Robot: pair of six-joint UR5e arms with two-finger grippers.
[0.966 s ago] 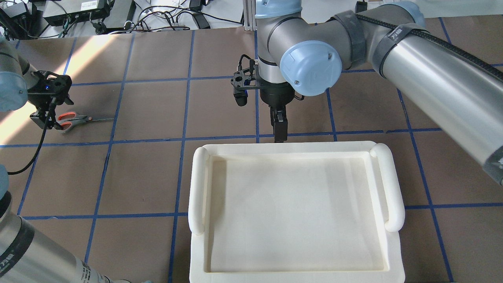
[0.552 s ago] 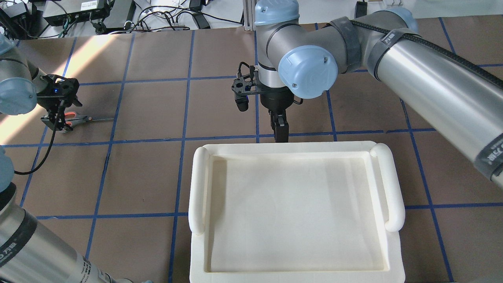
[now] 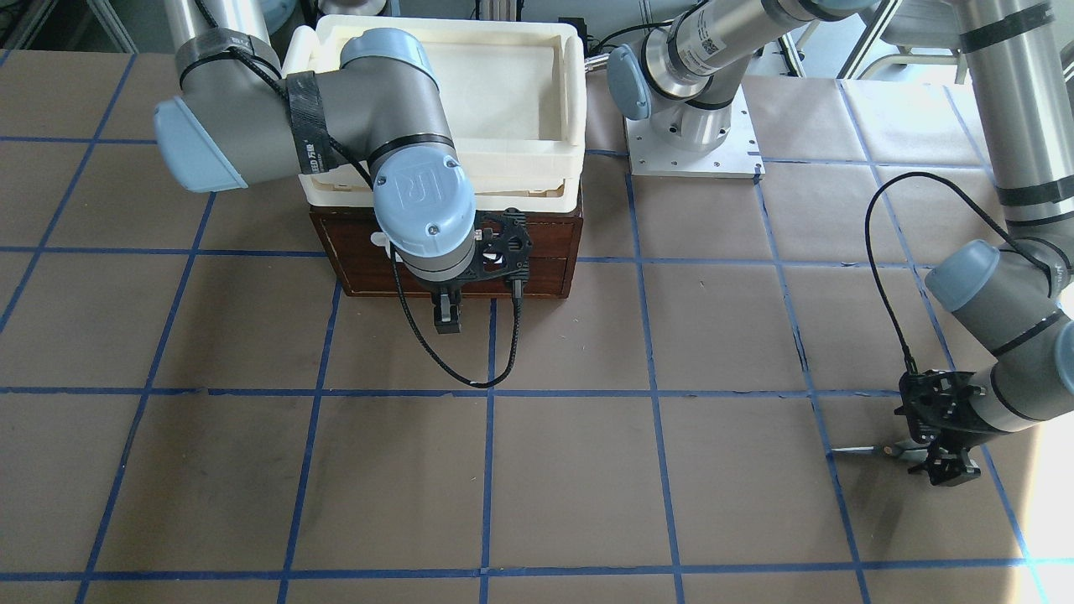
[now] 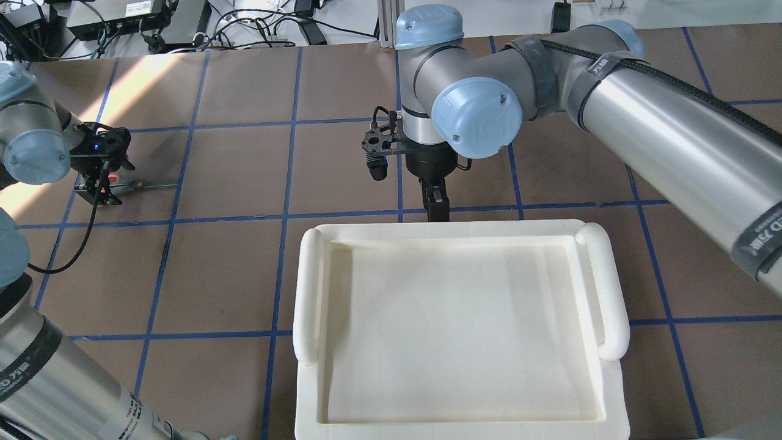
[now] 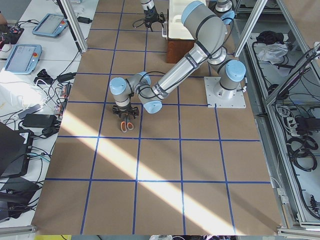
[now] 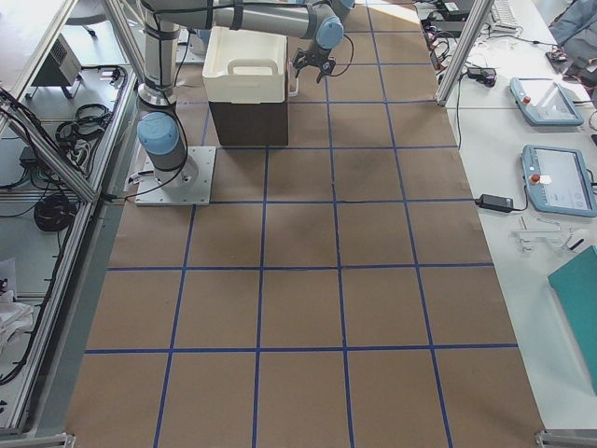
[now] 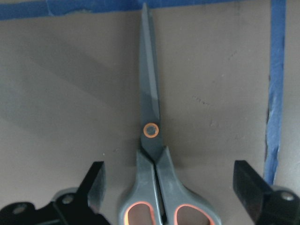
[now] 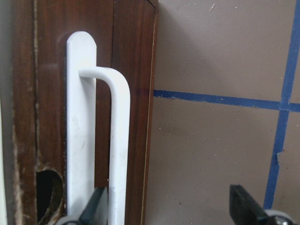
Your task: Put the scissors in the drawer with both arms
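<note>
Next, my left gripper should grab the scissors by their grey handles beside their pivot (image 7: 155, 171) to place them in the drawer.
The scissors (image 7: 151, 131) lie flat on the brown table, grey handles with orange inner loops toward me and blades pointing away. My left gripper (image 7: 171, 180) is open and low over them, one finger on each side of the handles. In the overhead view the scissors (image 4: 143, 184) stick out to the right of the left gripper (image 4: 98, 190). The dark wooden drawer (image 8: 131, 56) is closed. My right gripper (image 8: 168, 201) is open at its white bar handle (image 8: 118, 140), which stands just inside one finger. In the front-facing view the right gripper (image 3: 446, 319) hangs in front of the drawer (image 3: 537, 252).
A cream-white plastic tray (image 4: 308, 293) sits on top of the drawer cabinet and hides it from overhead. The right arm's cable (image 3: 470, 382) loops in the air in front of the cabinet. Blue tape lines grid the table. The left arm's base plate (image 3: 692, 143) is beside the cabinet.
My left gripper has moved right over the scissors' handles, which now mostly hide beneath it. The right wrist has shifted slightly; its gripper stays at the tray's far edge.
</note>
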